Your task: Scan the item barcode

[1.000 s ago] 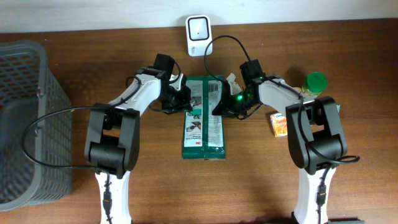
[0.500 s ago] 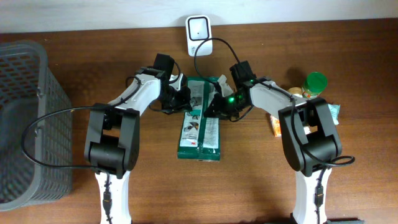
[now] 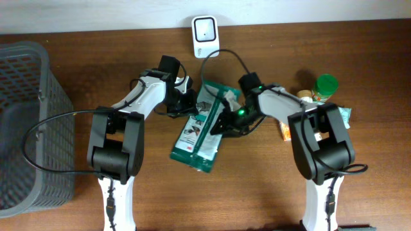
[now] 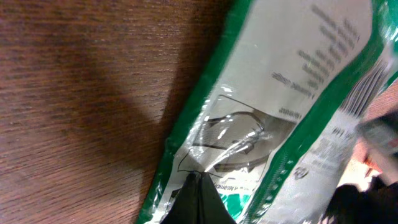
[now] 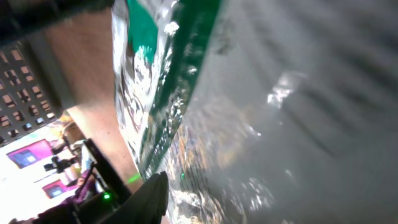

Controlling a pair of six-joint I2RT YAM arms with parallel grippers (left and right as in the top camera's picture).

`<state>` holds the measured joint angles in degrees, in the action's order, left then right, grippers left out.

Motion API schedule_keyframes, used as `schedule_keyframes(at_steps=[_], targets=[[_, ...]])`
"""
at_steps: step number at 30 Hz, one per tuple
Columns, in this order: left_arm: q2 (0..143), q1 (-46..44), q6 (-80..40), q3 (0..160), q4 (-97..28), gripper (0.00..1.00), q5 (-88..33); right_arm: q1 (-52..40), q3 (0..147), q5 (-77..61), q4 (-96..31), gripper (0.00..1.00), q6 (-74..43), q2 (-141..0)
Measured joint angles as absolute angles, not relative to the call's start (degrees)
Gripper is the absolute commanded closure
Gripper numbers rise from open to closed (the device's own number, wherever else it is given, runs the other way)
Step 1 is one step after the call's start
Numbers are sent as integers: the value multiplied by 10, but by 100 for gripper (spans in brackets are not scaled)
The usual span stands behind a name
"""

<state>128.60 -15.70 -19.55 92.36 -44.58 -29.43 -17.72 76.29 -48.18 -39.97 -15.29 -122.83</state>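
Observation:
My right gripper next needs to grab the package by its long side edge [image 5: 179,196], to scan it and leave the barcode uncovered.
The item, a green and white plastic package [image 3: 200,131], lies slanted on the wooden table, its far end toward the white scanner [image 3: 204,29] by the back wall. My left gripper [image 3: 187,102] is shut on the clear film at the package's upper left edge [image 4: 249,134], and creases run into its tip [image 4: 196,186]. My right gripper [image 3: 228,122] is pressed against the package's right side. In the right wrist view the package [image 5: 280,112] fills the middle and right, with the table and basket showing at left. Only one black finger [image 5: 146,199] shows there, so the jaw gap is hidden. Dark barcode-like lines [image 4: 364,93] show blurred near the package's edge.
A grey mesh basket [image 3: 26,122] fills the left side. At the right stand a green-lidded jar [image 3: 325,85], a small orange box [image 3: 288,128] and a teal packet [image 3: 345,115]. A black cable loops between the scanner and the right arm.
The package has swung from straight to slanted, its near end sliding left. My right gripper has moved left and toward me along its edge. The left gripper has kept its place.

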Motion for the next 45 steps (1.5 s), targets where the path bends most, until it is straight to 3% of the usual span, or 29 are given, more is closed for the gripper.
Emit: schedule_keyframes(at_steps=[3, 9, 15, 21, 29, 34, 36, 45], targets=[[1286, -157, -196, 924, -446, 100, -294, -187, 728, -478, -345, 69, -196, -1209], [1286, -156, -196, 924, -446, 100, -294, -188, 562, -411, -97, 75, -317, -1086], [1286, -156, -196, 924, -450, 100, -298, -188, 533, -386, 43, 76, -404, -1080], [1289, -155, -196, 925, -478, 100, -316, -165, 533, -366, 93, 74, -434, -1080], [1289, -167, -196, 925, -479, 100, -318, -155, 533, -373, -36, 75, -434, -1082], [1289, -167, -196, 925, -479, 100, -318, -164, 533, -375, 9, 81, -454, -1107], [1289, -167, -196, 925, -479, 100, -318, -178, 532, -367, 44, 96, -449, -1107], [1289, -151, -184, 949, -501, 100, -317, -169, 532, -433, 56, 96, -357, -1088]])
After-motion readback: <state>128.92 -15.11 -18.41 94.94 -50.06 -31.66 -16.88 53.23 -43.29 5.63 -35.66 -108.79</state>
